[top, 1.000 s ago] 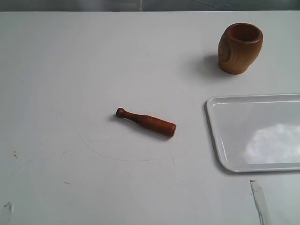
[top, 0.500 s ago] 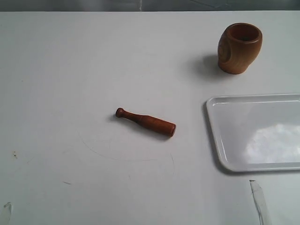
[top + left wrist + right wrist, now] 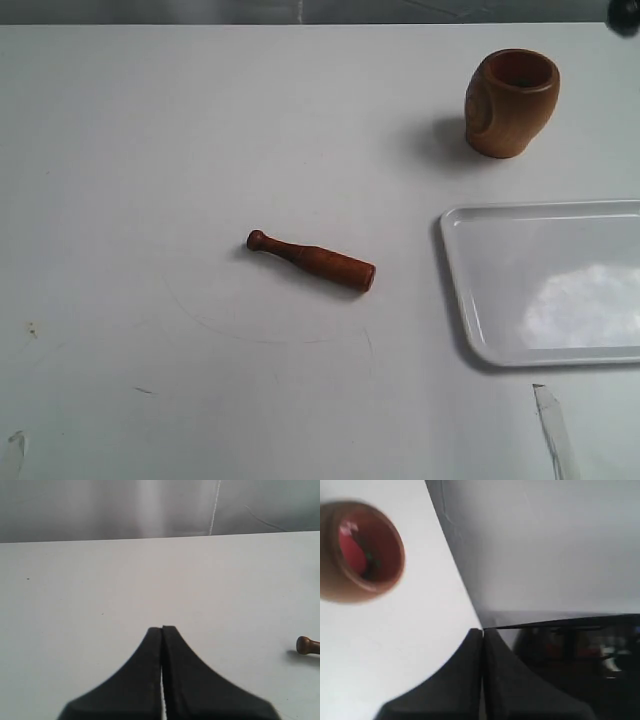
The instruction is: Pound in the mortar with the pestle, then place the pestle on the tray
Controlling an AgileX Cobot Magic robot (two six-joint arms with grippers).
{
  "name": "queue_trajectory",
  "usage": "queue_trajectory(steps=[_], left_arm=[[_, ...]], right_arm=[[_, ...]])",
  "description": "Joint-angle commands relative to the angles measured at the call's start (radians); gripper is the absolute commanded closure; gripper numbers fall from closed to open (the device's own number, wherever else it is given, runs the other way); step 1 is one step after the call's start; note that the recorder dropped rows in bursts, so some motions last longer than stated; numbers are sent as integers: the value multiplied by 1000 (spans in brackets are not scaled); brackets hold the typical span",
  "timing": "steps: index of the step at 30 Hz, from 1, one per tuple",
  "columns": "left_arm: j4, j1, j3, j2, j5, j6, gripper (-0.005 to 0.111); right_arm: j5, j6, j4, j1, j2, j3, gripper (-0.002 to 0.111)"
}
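Note:
My right gripper grabs the pestle by its slim neck (image 3: 284, 249) beside the knob next, to pound in the mortar (image 3: 512, 102).
The reddish-brown pestle (image 3: 312, 261) lies on its side mid-table, knob end to the left; its knob (image 3: 306, 645) peeks into the left wrist view. Upright at the back right stands the wooden mortar (image 3: 512, 102), seen from above in the right wrist view (image 3: 359, 550) with something red and green inside. The white tray (image 3: 545, 283) lies flat at the right. My left gripper (image 3: 162, 628) is shut and empty above bare table, well away from the pestle. My right gripper (image 3: 483, 630) is shut and empty over the table's far edge, beside the mortar. A dark part (image 3: 625, 12) shows at the top right corner.
The white table's far edge (image 3: 300, 24) runs along the top, with a grey wall behind. A clear strip (image 3: 553, 430) lies near the front right. Faint pencil-like arcs (image 3: 260, 335) mark the surface below the pestle.
A dark part of the right arm has come into the top right corner of the exterior view. Pestle, mortar and tray have not moved.

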Motion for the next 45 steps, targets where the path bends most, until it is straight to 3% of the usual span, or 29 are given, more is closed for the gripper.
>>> queue_trajectory(steps=[1,4,8,11,17,19,24,31,36,45], left_arm=[[-7,-8,1,-1,-3,-8,107],[-7,-8,1,-1,-3,-8,107],[-7,-8,1,-1,-3,-8,107],[-7,-8,1,-1,-3,-8,107],[-7,-8,1,-1,-3,-8,107],[-7,-8,1,-1,-3,-8,107],[-7,-8,1,-1,-3,-8,107],[-7,-8,1,-1,-3,-8,107],[-7,-8,1,-1,-3,-8,107],[-7,-8,1,-1,-3,-8,107]], right_arm=[[350,-643,772,76,183,-181,108],[598,-818,1121,123,328,-305,108],[707,-814,1383,192,494,-451,108],[712,-823,1386,276,574,-516,100],[605,-794,1198,498,655,-532,55],[538,-688,1146,554,678,-532,50],[493,-577,1090,638,737,-532,52],[441,-310,997,642,794,-532,53],[403,-264,972,642,800,-532,55],[331,-237,947,642,852,-532,71]])
